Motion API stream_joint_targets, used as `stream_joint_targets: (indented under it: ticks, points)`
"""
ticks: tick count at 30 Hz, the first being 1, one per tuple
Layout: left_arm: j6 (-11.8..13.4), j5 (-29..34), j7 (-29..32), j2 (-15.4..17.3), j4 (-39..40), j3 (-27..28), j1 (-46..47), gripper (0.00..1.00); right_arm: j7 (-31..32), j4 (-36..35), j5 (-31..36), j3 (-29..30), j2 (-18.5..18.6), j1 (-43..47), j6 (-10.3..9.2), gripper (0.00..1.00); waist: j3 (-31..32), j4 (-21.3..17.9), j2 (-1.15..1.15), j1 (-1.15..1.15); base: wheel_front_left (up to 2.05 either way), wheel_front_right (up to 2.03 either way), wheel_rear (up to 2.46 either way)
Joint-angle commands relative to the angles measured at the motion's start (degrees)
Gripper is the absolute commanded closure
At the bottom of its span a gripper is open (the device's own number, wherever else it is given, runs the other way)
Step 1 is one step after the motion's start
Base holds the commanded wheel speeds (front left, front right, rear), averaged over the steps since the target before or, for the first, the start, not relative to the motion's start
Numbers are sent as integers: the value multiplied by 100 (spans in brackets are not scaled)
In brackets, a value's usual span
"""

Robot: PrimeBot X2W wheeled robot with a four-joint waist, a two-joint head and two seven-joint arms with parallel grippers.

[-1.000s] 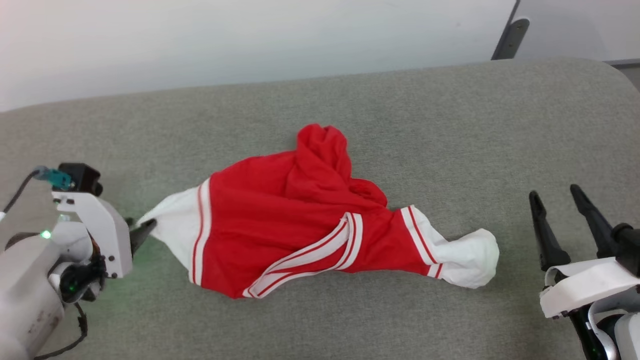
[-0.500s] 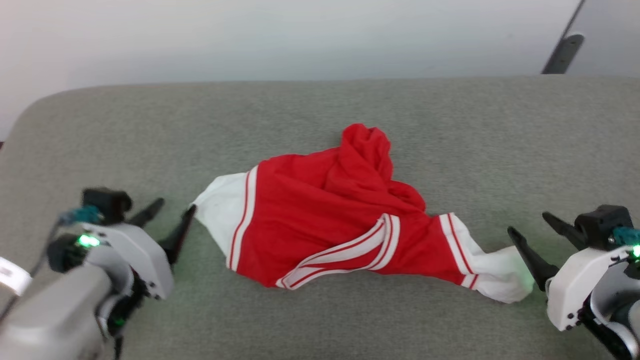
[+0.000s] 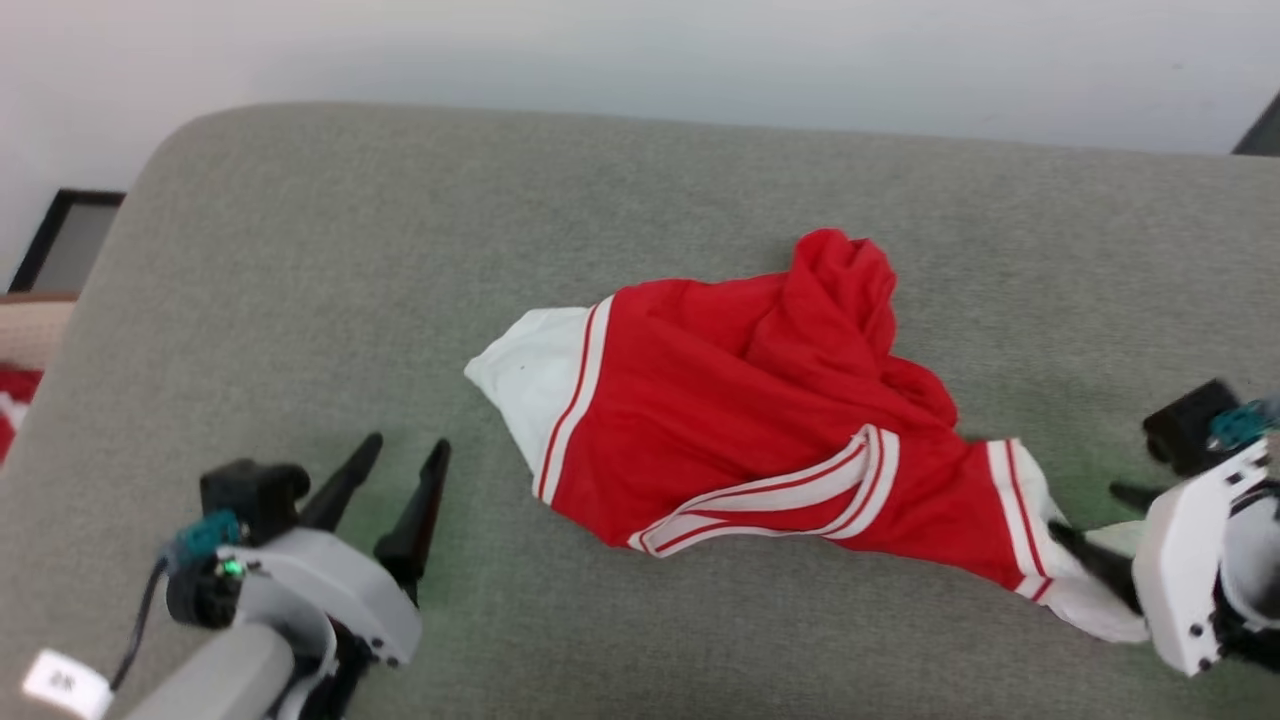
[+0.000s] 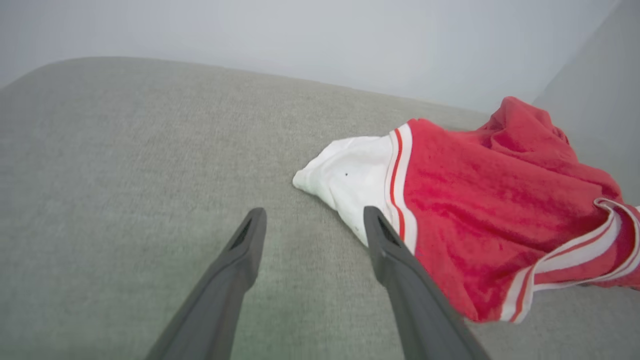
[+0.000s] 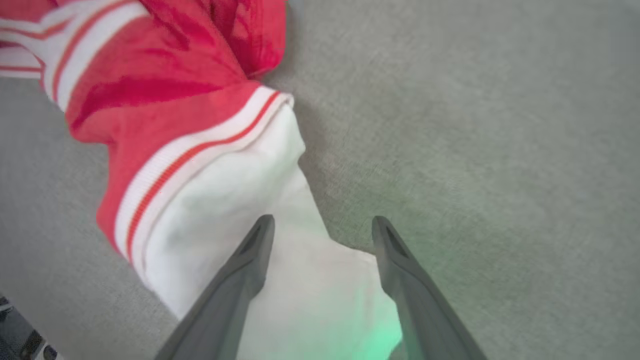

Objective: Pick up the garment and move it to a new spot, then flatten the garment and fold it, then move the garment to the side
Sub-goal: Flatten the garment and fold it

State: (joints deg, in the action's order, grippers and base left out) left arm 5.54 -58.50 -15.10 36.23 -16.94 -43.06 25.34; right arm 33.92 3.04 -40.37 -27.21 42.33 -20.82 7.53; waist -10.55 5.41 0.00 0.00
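Note:
The robot should next grab the white sleeve with the striped band (image 3: 1068, 564) with its right gripper. Then it can lift and spread the garment (image 3: 744, 396) for folding.
The garment (image 3: 760, 430) lies crumpled on the grey padded surface (image 3: 300, 300): bright red with white bands, thin red stripes and a white end on each side. My left gripper (image 3: 405, 452) stands open at the lower left, a short way off the garment's white left tip (image 4: 350, 175). In the left wrist view that gripper (image 4: 314, 212) has nothing between its fingers. My right gripper (image 3: 1090, 512) is open at the garment's white right end. In the right wrist view its fingers (image 5: 324, 220) straddle that white fabric (image 5: 240, 210) without pinching it.
A white wall runs behind the padded surface. Past the surface's rounded left corner are a dark frame (image 3: 60, 240) and a bit of red-and-white cloth (image 3: 12, 400). Bare grey padding lies in front of and behind the garment.
My left gripper has opened, let go of the white left tip and drawn back. My right gripper has come in over the white right end. The head camera has swung left.

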Motion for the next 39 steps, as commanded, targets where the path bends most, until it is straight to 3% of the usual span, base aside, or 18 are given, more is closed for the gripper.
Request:
stream_joint_targets:
  ticks: [1,4,5,6,8,9,14,22,25,30,32,33,39]
  points:
    - [-32,126,-6,-93,75,205,-269,0,144,61,-90,-187,5,-73,-8,0,-161,199,0,0,0,0,0]
    - [-99,269,-6,-197,117,508,-552,0,214,127,-166,-381,39,-125,-8,0,-207,257,0,0,0,0,0]
    - [-127,313,-6,-235,128,585,-629,0,232,152,-189,-442,47,-115,-8,7,-216,266,0,0,0,0,0]
    - [-155,350,-5,-276,131,665,-704,0,212,170,-193,-473,66,-137,-8,28,-225,274,0,0,0,0,0]
    - [-202,429,-5,-326,133,793,-814,0,154,213,-230,-530,83,-189,-8,87,-235,275,0,0,0,0,0]
    - [-212,454,-6,-355,128,851,-858,0,127,233,-240,-567,91,-208,-8,100,-233,271,0,0,0,0,0]
    - [-299,585,-6,-499,133,1085,-1022,0,-396,389,-20,-378,216,-435,-8,100,-214,165,0,0,0,0,0]
    - [-389,790,-6,-673,94,1283,-1028,0,-1520,960,618,571,126,-863,-8,100,-172,-39,0,0,0,0,0]
    - [-420,822,-6,-727,58,1321,-1054,0,-1617,1011,575,607,-23,-783,-8,100,-148,-75,0,0,0,0,0]
    - [-458,868,-6,-798,25,1353,-1098,0,-1316,858,247,285,43,-637,-8,100,-143,-97,0,0,0,0,0]
    - [-479,880,-6,-819,-7,1354,-1136,0,-950,723,-117,59,113,-538,-8,55,-149,-94,0,0,0,0,0]
    - [-493,892,-6,-829,-23,1351,-1152,0,-717,651,-370,-30,154,-490,-8,0,-153,-93,0,0,0,0,0]
    - [-548,922,-6,-889,-81,1385,-1135,0,614,277,-1211,-260,493,-306,-8,0,-262,-51,0,0,0,0,0]
